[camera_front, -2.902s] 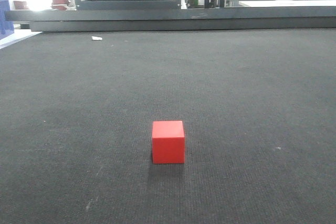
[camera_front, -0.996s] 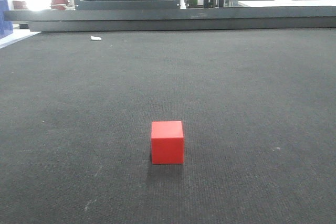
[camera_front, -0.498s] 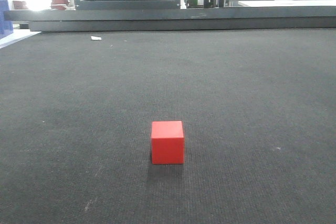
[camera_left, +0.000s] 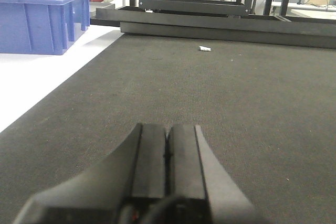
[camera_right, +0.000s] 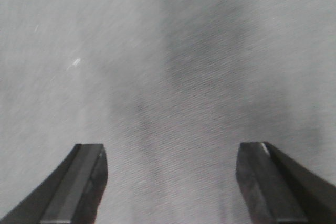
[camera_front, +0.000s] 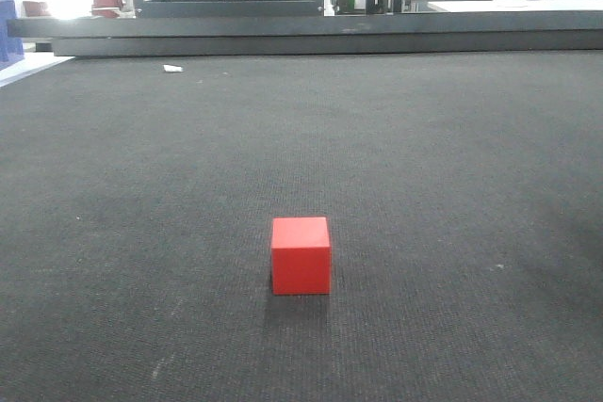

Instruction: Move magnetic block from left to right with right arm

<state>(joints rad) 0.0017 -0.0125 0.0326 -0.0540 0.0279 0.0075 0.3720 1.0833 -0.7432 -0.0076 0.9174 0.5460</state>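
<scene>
The robot's right gripper will next pick up the red magnetic block [camera_front: 301,255] by two opposite sides, to carry it away from the mat.
The red magnetic block [camera_front: 301,255] stands alone on the dark mat [camera_front: 452,167], low in the front view's middle. No arm shows in that view. In the left wrist view my left gripper [camera_left: 168,129] hovers low over the mat, its two black fingers pressed together with nothing between them. The right wrist view shows my right gripper [camera_right: 170,153] wide open above bare grey mat, one fingertip [camera_right: 86,174] at the left and one at the right. The block is out of both wrist views.
A blue bin [camera_left: 39,19] sits on the white surface left of the mat. A small white scrap [camera_front: 172,69] lies near the mat's far edge. A black frame and shelving [camera_front: 311,30] close off the back.
The block stays where it was on the mat. The front view itself shifted very slightly since the earliest frame.
</scene>
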